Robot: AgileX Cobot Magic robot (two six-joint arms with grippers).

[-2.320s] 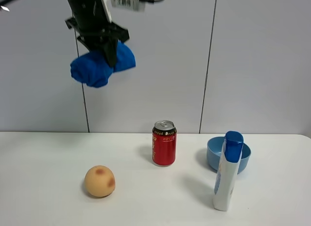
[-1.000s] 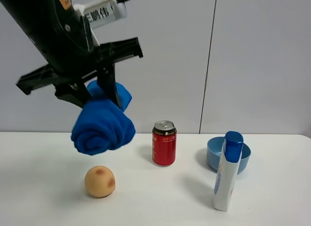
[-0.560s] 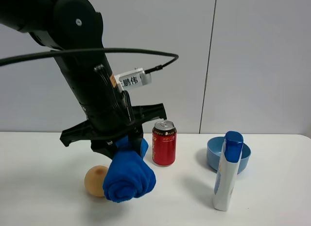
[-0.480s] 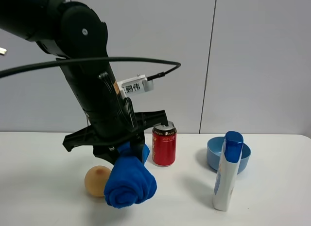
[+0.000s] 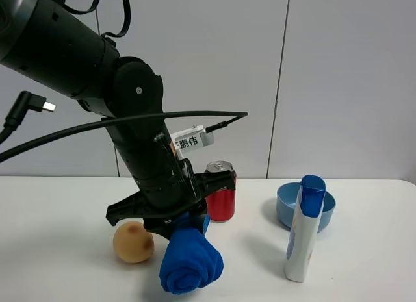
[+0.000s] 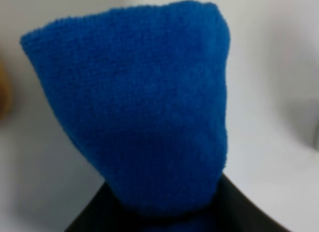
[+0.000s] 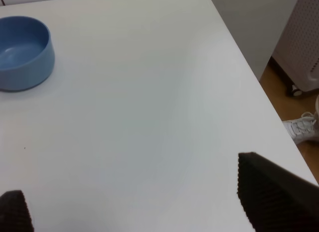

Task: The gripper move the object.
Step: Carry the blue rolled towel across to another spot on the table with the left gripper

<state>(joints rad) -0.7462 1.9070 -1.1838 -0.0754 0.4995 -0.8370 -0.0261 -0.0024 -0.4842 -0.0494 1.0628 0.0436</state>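
My left gripper holds the towel and should keep holding it until it has moved about 3 cm to the right and about 1 cm up, because it's too early to let go while the blue towel (image 5: 187,280) is still left of its new spot on the tabletop.
The bright-blue rolled towel (image 5: 190,264) hangs from my left gripper (image 5: 185,223), which is shut on its upper end. The towel's lower end is at or just above the white table (image 5: 58,276), in front of the red can and just right of the peach-coloured ball. In the left wrist view the towel (image 6: 139,107) fills the frame, with the black fingers (image 6: 94,217) pinching it. My right gripper (image 7: 132,184) is open and empty over the table's right end. It does not show in the exterior view.
A red can (image 5: 224,199) stands partly behind the left arm. A peach-coloured ball (image 5: 132,242) lies left of the towel. A light-blue bowl (image 5: 286,210) (image 7: 22,52) and a blue-capped white bottle (image 5: 304,237) stand at right. The table edge (image 7: 259,87) drops to the floor.
The left arm has come down from high at the back left, carrying the towel forward and rightward to table level beside the ball. Other objects have not moved.
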